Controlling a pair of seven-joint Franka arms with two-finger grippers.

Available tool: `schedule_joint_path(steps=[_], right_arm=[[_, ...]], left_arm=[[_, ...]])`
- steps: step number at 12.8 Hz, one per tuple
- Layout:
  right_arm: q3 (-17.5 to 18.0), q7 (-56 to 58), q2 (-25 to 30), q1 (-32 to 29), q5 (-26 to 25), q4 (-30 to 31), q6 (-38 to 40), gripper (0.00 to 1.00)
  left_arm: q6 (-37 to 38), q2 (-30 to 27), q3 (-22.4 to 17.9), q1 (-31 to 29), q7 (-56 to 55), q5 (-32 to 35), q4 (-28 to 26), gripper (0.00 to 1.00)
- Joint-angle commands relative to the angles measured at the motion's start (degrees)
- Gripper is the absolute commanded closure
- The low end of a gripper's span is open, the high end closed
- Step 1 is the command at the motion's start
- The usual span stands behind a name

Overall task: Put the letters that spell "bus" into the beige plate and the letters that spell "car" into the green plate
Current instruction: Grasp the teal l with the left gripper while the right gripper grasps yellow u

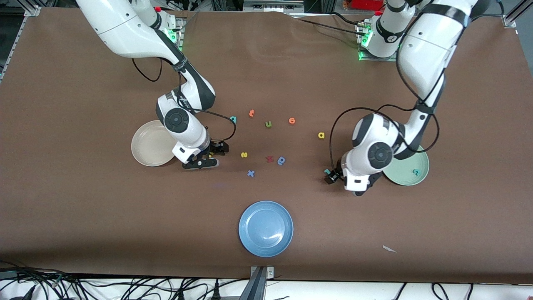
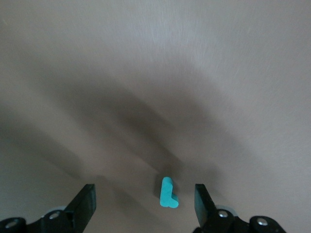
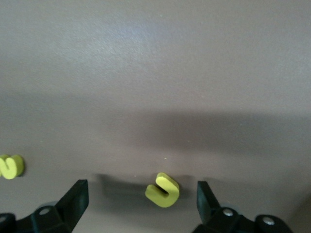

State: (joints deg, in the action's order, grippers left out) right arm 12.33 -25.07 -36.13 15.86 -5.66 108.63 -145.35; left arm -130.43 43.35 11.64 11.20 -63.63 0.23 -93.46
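The yellow u should start "bus" in the beige plate (image 1: 143, 146), so my right gripper should grab it by its outer sides next.
The beige plate (image 1: 143, 146) lies toward the right arm's end of the table. Beside it my right gripper (image 1: 211, 156) (image 3: 141, 204) stands open and low, with the yellow u (image 3: 163, 190) on the table between its fingers, untouched. Another yellow letter (image 3: 10, 166) lies off to one side. My left gripper (image 1: 330, 175) (image 2: 143, 201) is open beside the green plate (image 1: 416, 160), with the teal r (image 2: 168, 192) (image 1: 327, 171) lying between its fingers. A teal c (image 1: 415, 171) lies in the green plate. The teal b (image 1: 233, 119), yellow s (image 1: 244, 155) and yellow a (image 1: 321, 135) lie on the table.
Mid-table lie loose letters: two orange ones (image 1: 251, 113) (image 1: 292, 121), an olive-green u (image 1: 268, 123), a red one (image 1: 269, 158), a blue rounded one (image 1: 281, 160) and a blue x (image 1: 250, 173). A blue plate (image 1: 265, 228) sits nearest the front camera. A white scrap (image 1: 389, 248) lies beside it.
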Motion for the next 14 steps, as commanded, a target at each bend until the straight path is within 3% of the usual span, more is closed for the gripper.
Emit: schedule_joint_path(steps=[1, 4, 8, 10, 14], right_arm=[[-0.72, -1.30, 0.97, 0.14, -1.89, 2.73, -2.04, 0.08], [-0.81, -1.30, 0.97, 0.14, -1.98, 2.91, -2.04, 0.19], [-0.81, -1.21, 0.97, 0.14, -2.16, 3.26, -2.04, 0.40], [-0.81, -1.03, 0.88, 0.14, -2.33, 3.52, -2.13, 0.54], [-0.81, -0.86, 1.06, 0.14, -2.51, 3.87, -1.95, 0.85]], left_arm=[[-0.70, 1.99, -1.44, 2.16, -3.07, 2.58, 1.53, 0.15], [-3.16, 2.26, -1.44, 2.34, -4.30, 2.76, 1.53, 0.30], [-3.16, 2.26, -1.44, 2.34, -4.22, 2.85, 1.53, 0.64], [-3.16, 2.18, -1.44, 2.34, -4.13, 2.85, 1.53, 0.86], [-2.90, 1.74, -1.44, 2.08, -3.87, 3.81, 1.53, 1.00]])
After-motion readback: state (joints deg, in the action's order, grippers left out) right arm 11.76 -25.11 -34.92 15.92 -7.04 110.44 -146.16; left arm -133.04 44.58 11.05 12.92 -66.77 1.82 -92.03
